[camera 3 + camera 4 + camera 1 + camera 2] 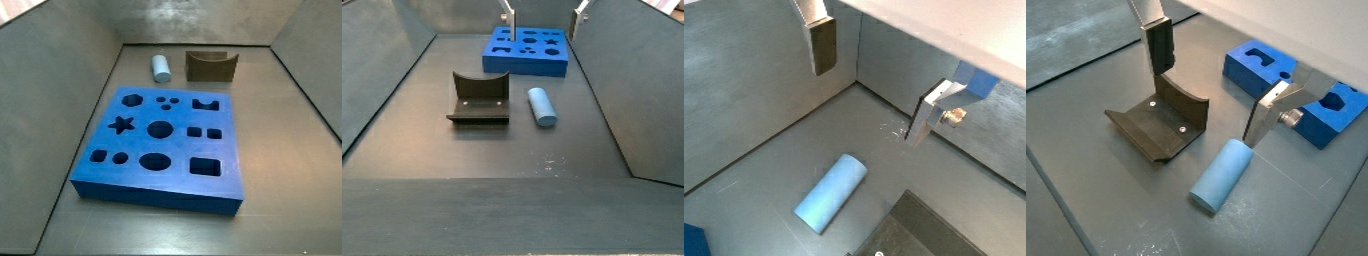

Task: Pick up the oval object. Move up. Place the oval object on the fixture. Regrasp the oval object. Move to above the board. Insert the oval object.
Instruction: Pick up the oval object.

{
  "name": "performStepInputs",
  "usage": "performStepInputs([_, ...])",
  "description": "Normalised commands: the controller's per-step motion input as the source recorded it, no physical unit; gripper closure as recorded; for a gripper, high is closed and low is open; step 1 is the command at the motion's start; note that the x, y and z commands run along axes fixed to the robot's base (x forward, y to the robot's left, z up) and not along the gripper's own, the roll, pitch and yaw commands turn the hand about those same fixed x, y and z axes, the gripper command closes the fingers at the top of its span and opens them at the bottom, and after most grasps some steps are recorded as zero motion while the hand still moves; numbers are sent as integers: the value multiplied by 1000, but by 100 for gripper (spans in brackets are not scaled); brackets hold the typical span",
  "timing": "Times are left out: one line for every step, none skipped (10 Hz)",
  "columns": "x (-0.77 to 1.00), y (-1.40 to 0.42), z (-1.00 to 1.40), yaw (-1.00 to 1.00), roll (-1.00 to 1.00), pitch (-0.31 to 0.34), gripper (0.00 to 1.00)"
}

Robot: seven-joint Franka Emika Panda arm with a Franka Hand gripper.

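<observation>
The oval object is to be set on the fixture for regrasping. My gripper will next grab it near the end of its pale blue body [160, 68] [830, 193] that faces the board.
The oval object [540, 105] is a pale blue peg lying flat on the grey floor between the fixture and the right wall; it shows in both wrist views [831, 190] [1223, 175] and in a side view [159, 67]. The fixture [478, 100] is a dark brown notched block beside it [1160, 120] [210, 65]. The board [160, 140] is a bright blue slab with several shaped holes [529, 50] [1257, 64]. My gripper [1211, 85] hangs open and empty well above the peg and fixture [871, 85] [545, 12]. Nothing is between its fingers [1157, 50].
Grey walls enclose the floor on all sides [80, 70] [603, 90]. In a wrist view a wall corner [855, 80] lies behind the fingers. Small pale scuffs mark the floor [549, 163].
</observation>
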Motion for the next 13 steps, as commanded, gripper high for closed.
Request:
performStepInputs([0,-14,0,0,-19,0,0])
performStepInputs([-91,-83,-591,0,0,-207,0])
performStepInputs([263,-691,-1000,43,49,0,0])
performStepInputs([511,-683,-1000,100,0,-3,0])
performStepInputs([491,-629,-1000,111,0,0,0])
performStepInputs([529,-611,-1000,149,0,0,0])
performStepInputs([666,-260,-1000,206,-17,0,0])
performStepInputs([560,83,-1000,320,-31,14,0])
performStepInputs([11,143,-943,480,-63,0,0])
performStepInputs([0,0,-51,0,0,0,0])
performStepInputs([-506,-29,-957,0,164,-96,0])
performStepInputs([-511,0,-903,0,159,-99,0])
performStepInputs([-26,0,-69,3,-4,-1,0])
